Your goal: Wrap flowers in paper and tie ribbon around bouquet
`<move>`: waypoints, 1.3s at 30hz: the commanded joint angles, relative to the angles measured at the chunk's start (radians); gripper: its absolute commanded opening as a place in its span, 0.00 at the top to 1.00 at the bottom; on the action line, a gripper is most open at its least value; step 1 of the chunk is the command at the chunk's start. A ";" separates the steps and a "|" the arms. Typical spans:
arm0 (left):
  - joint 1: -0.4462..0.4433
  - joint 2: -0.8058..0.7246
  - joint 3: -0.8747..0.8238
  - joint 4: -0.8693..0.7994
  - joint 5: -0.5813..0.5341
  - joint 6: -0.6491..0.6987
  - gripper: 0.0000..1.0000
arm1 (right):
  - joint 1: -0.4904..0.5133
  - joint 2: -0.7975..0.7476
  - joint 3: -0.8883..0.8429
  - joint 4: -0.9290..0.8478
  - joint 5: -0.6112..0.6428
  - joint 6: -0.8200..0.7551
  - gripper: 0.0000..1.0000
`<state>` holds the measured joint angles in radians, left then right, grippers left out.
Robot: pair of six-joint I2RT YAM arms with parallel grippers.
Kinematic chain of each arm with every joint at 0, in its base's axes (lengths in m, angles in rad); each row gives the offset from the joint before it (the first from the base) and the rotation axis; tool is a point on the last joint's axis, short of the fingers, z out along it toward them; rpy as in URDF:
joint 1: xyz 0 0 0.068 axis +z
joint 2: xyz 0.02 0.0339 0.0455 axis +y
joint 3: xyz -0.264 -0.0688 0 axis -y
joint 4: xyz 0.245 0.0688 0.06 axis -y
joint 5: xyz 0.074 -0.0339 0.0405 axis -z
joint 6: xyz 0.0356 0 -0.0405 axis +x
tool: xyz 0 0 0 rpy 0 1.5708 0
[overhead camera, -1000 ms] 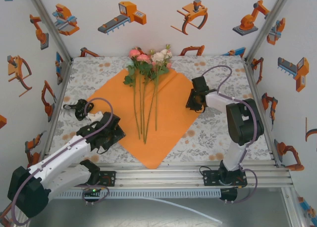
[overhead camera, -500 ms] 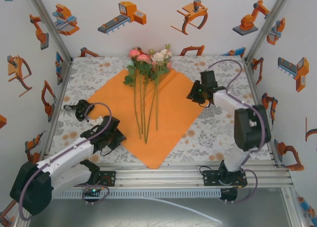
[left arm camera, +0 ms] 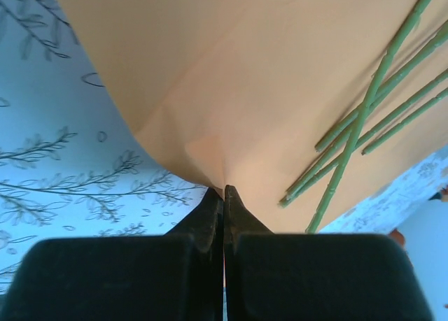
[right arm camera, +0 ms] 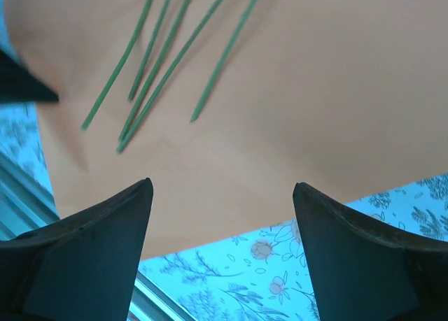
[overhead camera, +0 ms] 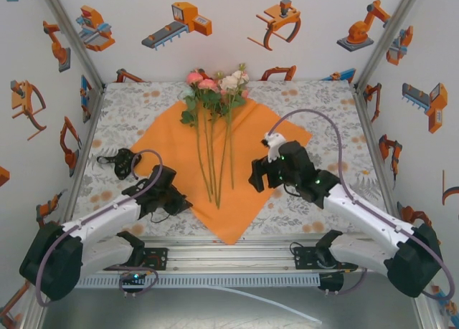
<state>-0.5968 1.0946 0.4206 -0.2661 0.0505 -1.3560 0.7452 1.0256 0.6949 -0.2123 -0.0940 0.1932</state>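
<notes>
Next, my right gripper pinches the orange paper's near edge point(overhead camera: 252, 216) point(right arm camera: 221, 231) across from my left gripper, to wrap the paper's near corner over the stems.
The orange paper point(overhead camera: 172, 139) lies as a diamond on the table. The flowers point(overhead camera: 214, 85) rest on it, blooms at the far end and stems point(overhead camera: 215, 157) running toward me. My left gripper point(overhead camera: 182, 201) is shut on the paper's near-left edge, which lifts into a fold at the jaw tips point(left arm camera: 224, 189); the paper point(left arm camera: 245, 69) and stem ends point(left arm camera: 350, 139) lie just beyond. My right gripper point(overhead camera: 257, 177) hovers open over the paper's near-right part. Below its spread fingers point(right arm camera: 105, 244) are the paper point(right arm camera: 294, 90) and stem tips point(right arm camera: 168, 55). The black ribbon point(overhead camera: 116, 160) lies bunched left of the paper.
The floral tablecloth point(overhead camera: 315, 200) covers the table inside white walls with orange robot stickers. An aluminium rail point(overhead camera: 251, 254) runs along the near edge, also visible beside the paper's corner point(right arm camera: 28, 195). Purple cables loop over both arms.
My right arm has swung from the paper's right corner down to its near-right part. The left gripper has crept right, pulling the paper a little with it by its near-left edge.
</notes>
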 commanded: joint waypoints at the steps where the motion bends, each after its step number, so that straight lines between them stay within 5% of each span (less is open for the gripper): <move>1: 0.025 0.051 0.040 0.115 0.122 -0.101 1.00 | 0.143 -0.057 -0.082 -0.018 0.013 -0.260 0.26; 6: 0.066 0.083 0.046 0.208 0.199 -0.167 1.00 | 0.271 -0.077 -0.123 -0.013 -0.038 -0.363 0.24; 15: 0.148 0.079 0.068 0.143 0.267 -0.123 1.00 | 0.318 -0.062 -0.198 -0.004 -0.046 -0.651 0.19; 25: 0.163 0.059 0.028 0.169 0.276 -0.156 1.00 | 0.380 0.120 -0.360 0.576 0.049 -0.728 0.21; 27: 0.168 0.038 0.015 0.164 0.270 -0.163 1.00 | 0.382 0.129 -0.372 0.621 0.031 -0.720 0.25; 30: 0.170 -0.017 0.001 0.112 0.236 -0.152 1.00 | 0.383 0.099 -0.376 0.614 0.030 -0.685 0.48; 31: 0.170 -0.042 0.003 0.085 0.218 -0.134 0.97 | 0.382 0.073 -0.373 0.593 0.015 -0.668 0.61; 34: 0.170 -0.122 0.056 0.007 0.166 0.053 0.53 | 0.383 -0.016 -0.365 0.489 -0.066 -0.640 0.96; 37: 0.152 -0.191 0.218 -0.184 0.071 0.405 0.18 | 0.383 -0.120 -0.350 0.369 -0.123 -0.588 1.00; 39: 0.106 -0.235 0.291 -0.248 0.000 0.574 0.12 | 0.383 -0.181 -0.340 0.304 -0.160 -0.561 1.00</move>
<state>-0.4515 0.9264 0.5903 -0.3748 0.1654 -1.1336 1.1229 0.9176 0.3279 0.2081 -0.1650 -0.4343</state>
